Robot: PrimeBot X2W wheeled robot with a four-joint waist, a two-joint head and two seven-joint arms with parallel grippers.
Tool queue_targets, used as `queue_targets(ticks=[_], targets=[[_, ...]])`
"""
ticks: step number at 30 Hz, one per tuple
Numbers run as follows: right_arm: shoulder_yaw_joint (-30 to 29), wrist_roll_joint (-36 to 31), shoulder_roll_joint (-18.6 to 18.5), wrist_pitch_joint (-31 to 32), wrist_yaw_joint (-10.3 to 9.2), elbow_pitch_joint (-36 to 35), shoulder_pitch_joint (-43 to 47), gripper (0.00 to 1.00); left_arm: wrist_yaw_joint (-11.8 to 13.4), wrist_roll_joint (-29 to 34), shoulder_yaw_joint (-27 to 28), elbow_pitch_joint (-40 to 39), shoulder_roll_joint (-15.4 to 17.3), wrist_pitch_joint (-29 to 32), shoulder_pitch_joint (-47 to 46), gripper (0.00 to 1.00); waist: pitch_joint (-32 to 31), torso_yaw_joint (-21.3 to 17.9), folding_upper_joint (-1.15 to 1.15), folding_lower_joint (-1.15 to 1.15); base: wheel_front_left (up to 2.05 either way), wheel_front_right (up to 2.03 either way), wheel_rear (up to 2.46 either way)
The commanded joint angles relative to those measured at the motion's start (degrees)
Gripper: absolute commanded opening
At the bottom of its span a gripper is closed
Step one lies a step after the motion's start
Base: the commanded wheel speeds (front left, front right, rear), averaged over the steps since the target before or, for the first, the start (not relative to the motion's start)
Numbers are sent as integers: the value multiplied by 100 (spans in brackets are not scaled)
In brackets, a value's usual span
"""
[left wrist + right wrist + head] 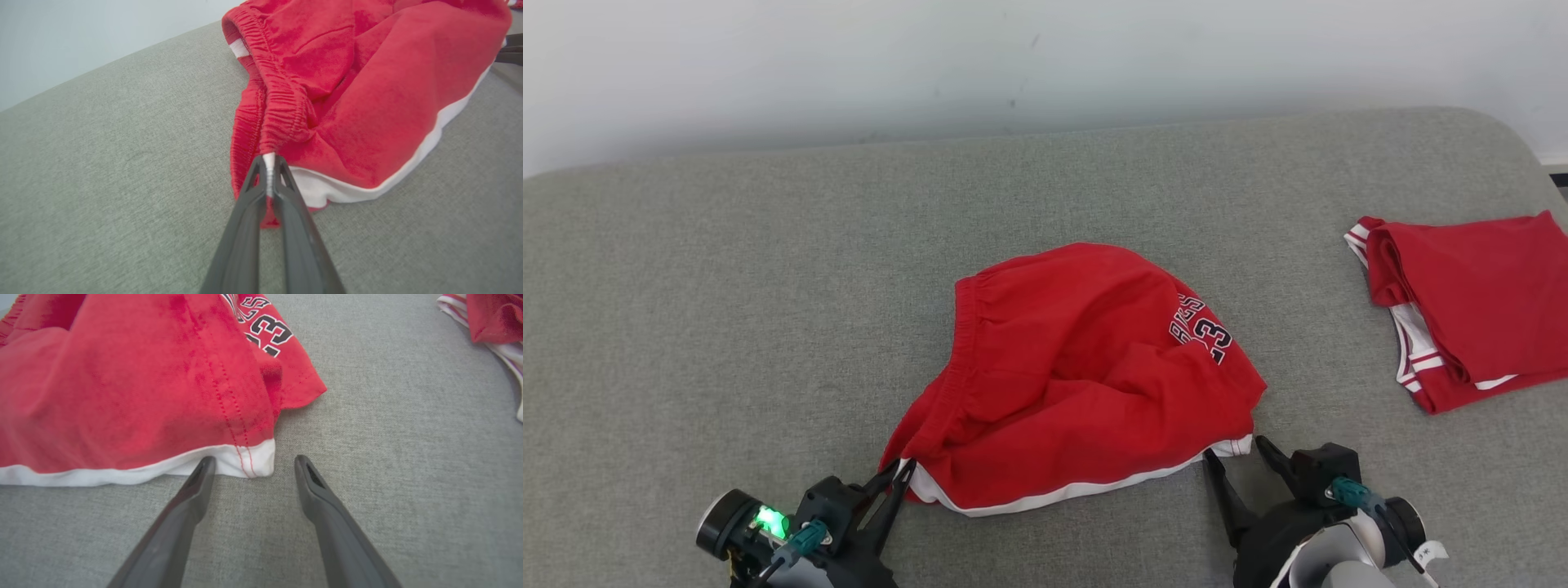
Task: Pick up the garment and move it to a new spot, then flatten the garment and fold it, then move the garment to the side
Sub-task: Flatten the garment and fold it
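Note:
I need to grab the shorts' white hem corner (1241, 446) next with my right gripper, because that corner sticks out from the slack, rumpled red cloth (1140, 397).
The garment (1078, 376) is a pair of red shorts with a white side stripe and a printed number, lying rumpled in the middle of the grey cushion (727, 310). My left gripper (901, 472) is shut on its near left corner; the left wrist view shows the fingers pinching the waistband of the garment (367, 102) at the white side stripe (269, 159). My right gripper (1233, 449) stands open at the near right corner. In the right wrist view the right gripper (252, 460) has the white hem corner of the garment (122, 396) lying just ahead, between its fingertips.
A second red garment (1470, 310) with white stripes lies folded at the cushion's right edge, its corner also in the right wrist view as the folded garment (494, 318). A pale wall (1013, 57) runs behind the cushion. Bare grey fabric spreads to the left and back.

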Motion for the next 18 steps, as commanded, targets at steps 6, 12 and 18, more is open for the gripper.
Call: queue_targets(ticks=[6, 12, 18], targets=[[228, 62, -23, -112, -17, 185, -226, 42, 20, -62, 34, -38, -76, -9, -73, 0, 9, 39, 0, 0, 0, 0, 0], [319, 206, -24, -192, -17, 201, -25, 0, 24, -187, 118, -79, -184, -9, 130, 0, -196, 27, 0, 0, 0, 0, 0], [403, 518, -127, -122, -17, -271, 220, 0, 15, -921, 716, -494, -476, -9, 484, 0, -516, -52, 0, 0, 0, 0, 0]])
